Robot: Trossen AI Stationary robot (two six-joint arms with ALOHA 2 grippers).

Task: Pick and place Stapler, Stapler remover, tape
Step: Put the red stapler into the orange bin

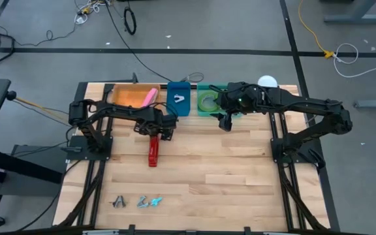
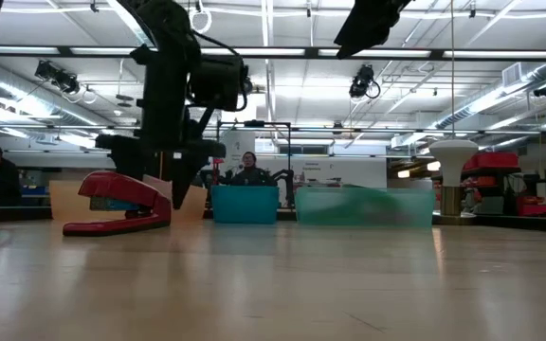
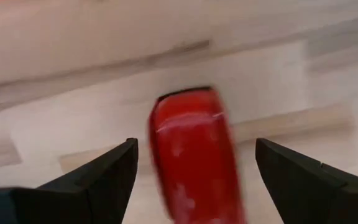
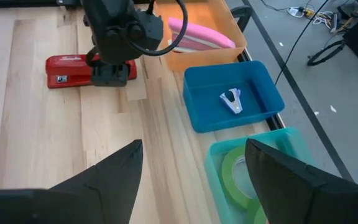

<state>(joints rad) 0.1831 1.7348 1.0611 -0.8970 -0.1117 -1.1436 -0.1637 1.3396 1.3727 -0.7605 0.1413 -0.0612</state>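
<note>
I should grab the red stapler's black-edged end (image 3: 190,121) with my left gripper next. Then I can place the stapler in the orange bin.
A red stapler (image 1: 153,151) lies flat on the wooden table, left of centre. My left gripper (image 1: 159,133) points down over its far end. It is open, with one finger on each side of the stapler (image 3: 194,155) and a gap to both. My right gripper (image 1: 226,123) hangs open and empty above the table by the green bin (image 1: 209,112). A green tape roll (image 4: 236,177) lies in that bin. One staple remover (image 4: 231,101) lies in the blue bin (image 4: 197,109). A pink stapler (image 4: 197,36) lies in the orange bin (image 1: 128,98).
The three bins stand in a row along the table's far edge. Three small staple removers (image 1: 119,202) (image 1: 149,202) lie near the front left edge. A white lamp (image 1: 267,82) stands at the far right. Bare wood fills the middle and the right of the table.
</note>
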